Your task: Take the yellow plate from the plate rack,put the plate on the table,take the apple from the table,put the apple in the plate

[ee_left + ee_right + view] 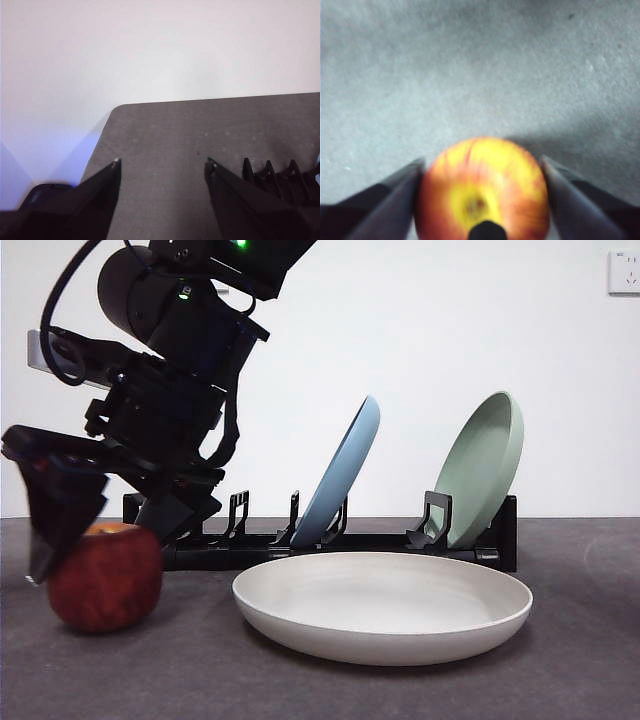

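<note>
The dark red apple has round sides, and my right gripper will grab the apple by them next. It will then put the apple (110, 585) in the cream yellow plate (385, 605).
The dark red apple (110, 585) is held just above the table (580, 670) at the left. My right gripper (105, 550) comes down from the upper left and is closed on the apple, with one jaw on each side of it. In the right wrist view the apple (482, 190) shows its yellow stem dip between the jaws of this gripper (481, 160), which stand close against its sides. The cream yellow plate (385, 605) lies flat on the table, right of the apple and in front of the black plate rack (250, 545). My left gripper (162, 162) is open and empty over bare table.
A light blue plate (345, 465) and a sage green plate (485, 465) lean in the rack. An end of the rack (270, 170) shows in the left wrist view, beside the table's far corner and the white wall.
</note>
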### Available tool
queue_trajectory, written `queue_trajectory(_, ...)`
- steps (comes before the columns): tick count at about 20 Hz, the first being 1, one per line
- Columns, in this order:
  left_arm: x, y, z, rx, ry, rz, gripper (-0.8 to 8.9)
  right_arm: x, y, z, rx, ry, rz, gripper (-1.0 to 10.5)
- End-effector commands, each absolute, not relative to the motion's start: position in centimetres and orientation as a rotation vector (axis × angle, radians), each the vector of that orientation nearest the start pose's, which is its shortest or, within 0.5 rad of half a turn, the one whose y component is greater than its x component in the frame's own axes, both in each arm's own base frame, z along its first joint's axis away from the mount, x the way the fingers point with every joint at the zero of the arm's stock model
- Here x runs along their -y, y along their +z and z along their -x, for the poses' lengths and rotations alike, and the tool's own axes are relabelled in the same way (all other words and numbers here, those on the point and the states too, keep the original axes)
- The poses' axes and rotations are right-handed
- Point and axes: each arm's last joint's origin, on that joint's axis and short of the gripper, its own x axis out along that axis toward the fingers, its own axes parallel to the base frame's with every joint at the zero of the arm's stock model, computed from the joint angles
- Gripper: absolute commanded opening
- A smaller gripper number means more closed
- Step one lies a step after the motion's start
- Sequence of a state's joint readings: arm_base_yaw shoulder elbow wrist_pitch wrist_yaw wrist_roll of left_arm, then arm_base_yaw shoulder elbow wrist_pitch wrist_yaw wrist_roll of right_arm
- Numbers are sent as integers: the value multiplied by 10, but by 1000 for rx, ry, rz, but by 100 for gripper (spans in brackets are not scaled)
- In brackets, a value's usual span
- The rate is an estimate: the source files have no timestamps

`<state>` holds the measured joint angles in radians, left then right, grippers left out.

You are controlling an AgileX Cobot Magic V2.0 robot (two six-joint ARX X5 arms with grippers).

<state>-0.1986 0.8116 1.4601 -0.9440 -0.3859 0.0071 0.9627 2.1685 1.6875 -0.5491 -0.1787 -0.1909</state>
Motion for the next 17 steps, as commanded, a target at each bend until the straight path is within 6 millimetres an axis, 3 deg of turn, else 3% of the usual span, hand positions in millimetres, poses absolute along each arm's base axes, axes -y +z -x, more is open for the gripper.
queue_trajectory(1,6,461,-88,-292,189,-88,282,-384,168,-259,-942,1130,590,-13)
queue_trajectory(8,6,460,-88,-306,186,-92,282,-383,175,-258,-928,1128,589,-12)
queue_trajectory(12,9,462,-90,-281,108,-73,282,-363,217,-261,-883,1041,598,-12)
queue_trajectory(17,16,465,-110,-267,-13,-52,282,-306,287,-260,-903,968,558,-12)
